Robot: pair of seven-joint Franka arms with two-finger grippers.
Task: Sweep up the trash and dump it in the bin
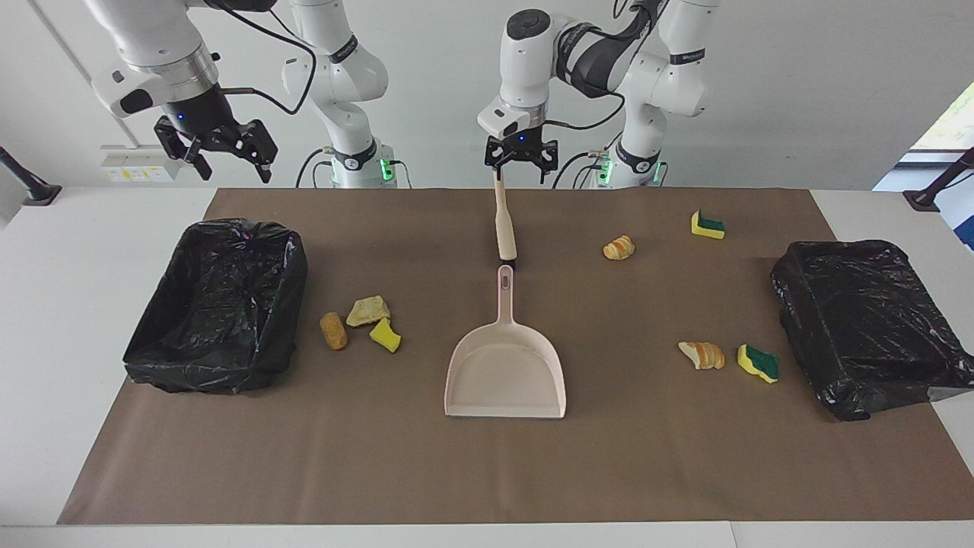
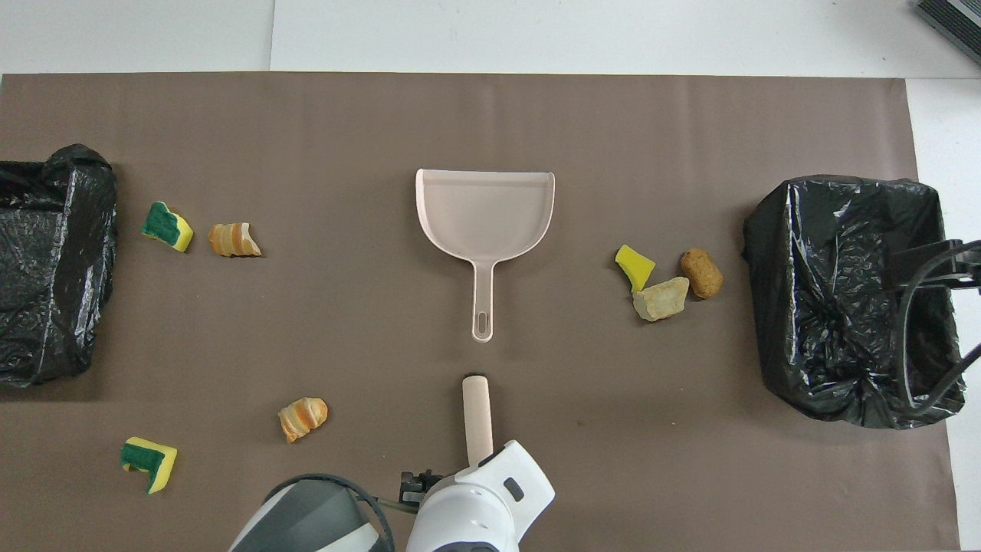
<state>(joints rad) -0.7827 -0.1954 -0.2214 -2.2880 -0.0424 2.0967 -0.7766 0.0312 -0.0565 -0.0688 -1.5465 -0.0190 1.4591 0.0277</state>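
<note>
I should next grab the dustpan with my right gripper by its narrow handle [image 2: 483,308], because the pink dustpan's scoop is too wide for the fingers.
A pink dustpan [image 1: 506,373] [image 2: 484,211] lies mid-table, its handle toward the robots. A beige brush [image 1: 504,228] [image 2: 477,418] lies in line with it, nearer to the robots. My left gripper [image 1: 521,173] hangs open over the brush handle's end nearest the robots; in the overhead view the left wrist [image 2: 483,498] covers that end. My right gripper [image 1: 236,169] waits open, raised over the table's edge by the bin [image 1: 217,304] at the right arm's end. Trash scraps lie loose: a sponge chunk [image 1: 708,224], a bread piece [image 1: 619,247], a beige lump [image 1: 368,310].
A second black-lined bin [image 1: 867,320] [image 2: 50,261] stands at the left arm's end. Beside it lie a bread slice [image 1: 701,355] and a green-yellow sponge [image 1: 759,363]. A brown piece [image 1: 332,330] and a yellow chunk [image 1: 385,335] lie by the other bin [image 2: 851,299].
</note>
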